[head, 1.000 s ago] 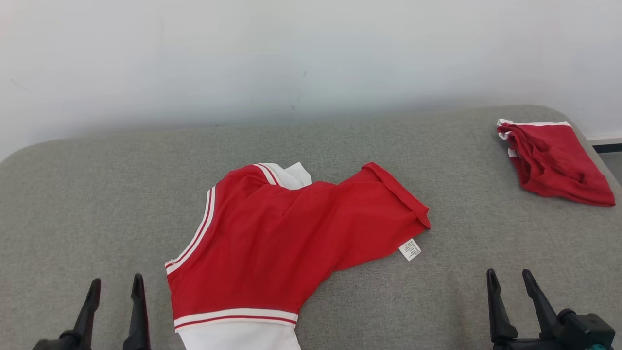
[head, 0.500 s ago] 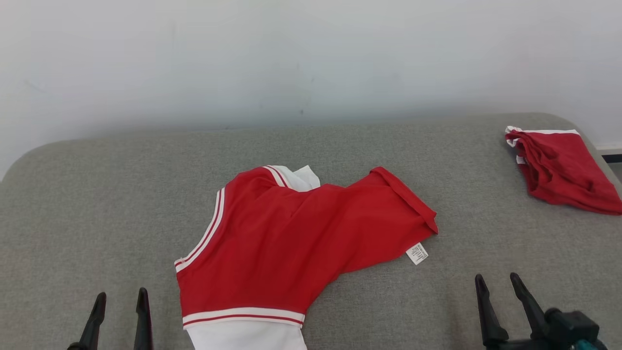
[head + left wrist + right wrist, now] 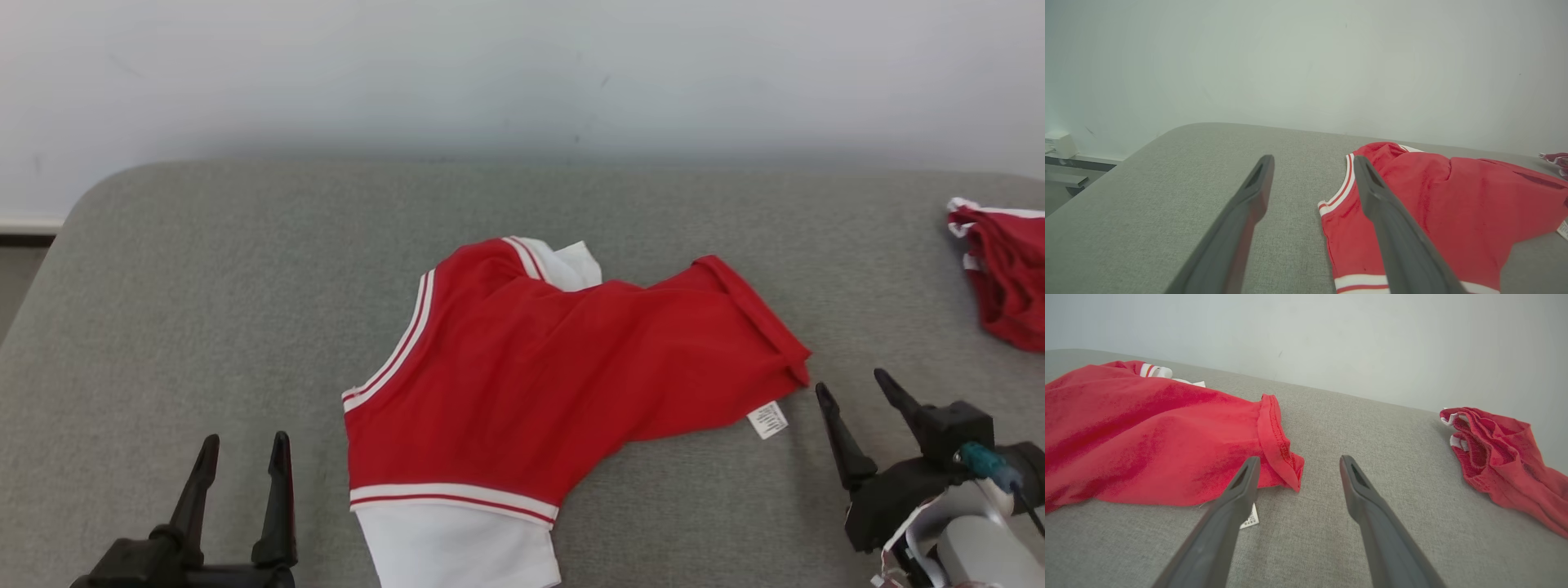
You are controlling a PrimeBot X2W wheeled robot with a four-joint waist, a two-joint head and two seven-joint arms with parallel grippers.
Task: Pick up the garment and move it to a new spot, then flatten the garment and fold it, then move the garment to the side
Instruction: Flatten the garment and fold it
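Observation:
I next need to grip the garment by its folded hem edge (image 3: 795, 361) with my right gripper. The edge stands up from the surface while its red body (image 3: 588, 363) lies slack.
The garment (image 3: 555, 367) is a red shirt with white-and-red striped trim and a white sleeve, lying rumpled in the middle of the grey cushioned surface (image 3: 204, 269). Its hemmed corner and white care label (image 3: 767, 419) point right. My left gripper (image 3: 241, 445) stands open at the lower left, a short way left of the striped trim (image 3: 1345, 185). My right gripper (image 3: 853, 384) is open, tilted left, its fingertips just right of the hem corner (image 3: 1284, 457) and apart from the cloth. Nothing sits between either pair of fingers.
A second red garment (image 3: 1000, 278) lies bunched at the far right edge; in the right wrist view this second garment (image 3: 1498, 457) is right of the fingers. A white wall (image 3: 522, 73) rises behind the surface. Floor and a baseboard (image 3: 24, 229) show past the left edge.
The head camera has swung left and dipped, shifting the whole scene right. My right gripper has lowered and tilted toward the garment's hem corner. The garment lies unchanged.

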